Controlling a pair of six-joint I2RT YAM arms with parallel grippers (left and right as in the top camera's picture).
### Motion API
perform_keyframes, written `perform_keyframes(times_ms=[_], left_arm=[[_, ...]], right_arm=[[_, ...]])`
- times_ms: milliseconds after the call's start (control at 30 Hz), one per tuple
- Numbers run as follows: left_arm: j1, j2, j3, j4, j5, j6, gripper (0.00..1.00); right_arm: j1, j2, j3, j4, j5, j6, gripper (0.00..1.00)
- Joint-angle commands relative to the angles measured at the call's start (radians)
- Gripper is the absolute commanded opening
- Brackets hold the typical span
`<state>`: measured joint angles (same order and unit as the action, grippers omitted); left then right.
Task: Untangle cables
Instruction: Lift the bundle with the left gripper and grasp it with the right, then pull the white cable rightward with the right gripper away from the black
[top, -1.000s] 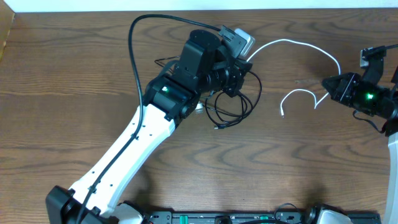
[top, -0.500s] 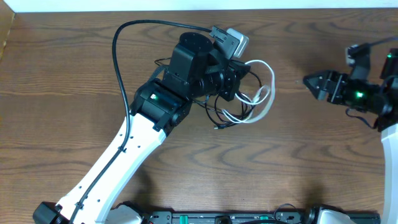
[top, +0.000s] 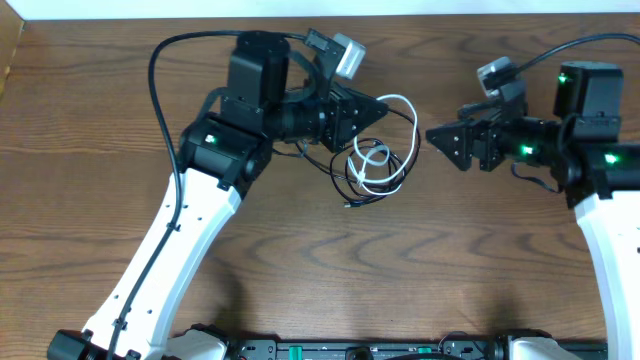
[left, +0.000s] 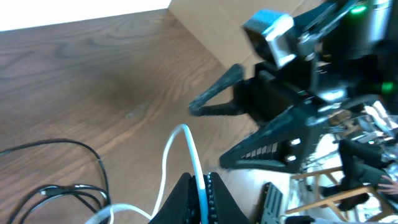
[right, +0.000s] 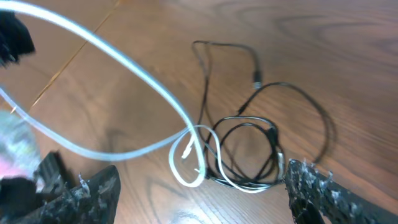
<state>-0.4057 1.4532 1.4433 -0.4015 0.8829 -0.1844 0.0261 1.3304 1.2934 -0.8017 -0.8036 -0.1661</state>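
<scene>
I will grab the white cable's raised strand (top: 408, 103) with my right gripper next, beside my left gripper, where it is free of the black cable (top: 350, 185), to untangle the cables.
My left gripper (top: 380, 108) is shut on the white cable (top: 398, 103), which runs up between its fingers in the left wrist view (left: 188, 146). From the grip the white cable drops into small loops (top: 372, 160) lying over the coiled black cable (top: 350, 185) on the table. My right gripper (top: 438, 135) hovers just right of the bundle, open and holding nothing. In its own view the wide-set fingers (right: 93, 193) frame the white loops (right: 194, 155) and the black cable (right: 249, 140); the gripper's middle (right: 205, 199) is over bare wood.
The brown wooden table (top: 120, 120) carries only the cables. A thick black wire (top: 165, 60) arcs off the left arm. The table's far edge runs along the top, and a black rail (top: 350, 350) lies at the near edge.
The right gripper opened and let go of the white cable, then moved left toward the bundle. The stretched white cable sprang back into loops on the black one. The left arm swung left.
</scene>
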Motion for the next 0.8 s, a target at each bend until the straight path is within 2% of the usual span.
perform_keyframes(times_ms=[0,100,300,367,467,500,567,600,633,667,767], left_arm=[[0.033,-0.016,0.008,-0.001,0.091,-0.065,0.08],[0.06,-0.017,0.008,0.003,0.143,-0.072,0.07],[0.104,-0.017,0.008,0.029,0.237,-0.127,0.08],[0.113,-0.017,0.008,0.03,0.249,-0.136,0.07],[0.119,-0.017,0.008,0.031,0.251,-0.135,0.07],[0.119,-0.017,0.008,0.034,0.251,-0.135,0.08],[0.119,-0.017,0.008,0.042,0.25,-0.135,0.07],[0.119,-0.017,0.008,0.045,0.25,-0.135,0.08],[0.119,-0.017,0.008,0.045,0.249,-0.135,0.07],[0.12,-0.017,0.008,0.044,0.24,-0.135,0.07],[0.119,-0.017,0.007,0.043,0.193,-0.135,0.08]], right_arm=[[0.027,0.071,0.015,0.002,-0.204,-0.139,0.79],[0.039,0.123,0.015,0.011,-0.281,-0.173,0.77],[0.071,0.221,0.015,0.094,-0.297,-0.17,0.72],[0.09,0.253,0.015,0.147,-0.3,-0.141,0.71],[0.13,0.305,0.015,0.274,-0.299,-0.038,0.63],[0.138,0.314,0.015,0.302,-0.299,-0.019,0.59],[0.146,0.333,0.015,0.355,-0.294,0.029,0.39],[0.147,0.34,0.016,0.377,-0.286,0.062,0.2],[0.145,0.342,0.015,0.388,-0.269,0.093,0.06],[0.143,0.342,0.015,0.395,-0.24,0.127,0.01],[0.134,0.33,0.016,0.412,-0.145,0.237,0.01]])
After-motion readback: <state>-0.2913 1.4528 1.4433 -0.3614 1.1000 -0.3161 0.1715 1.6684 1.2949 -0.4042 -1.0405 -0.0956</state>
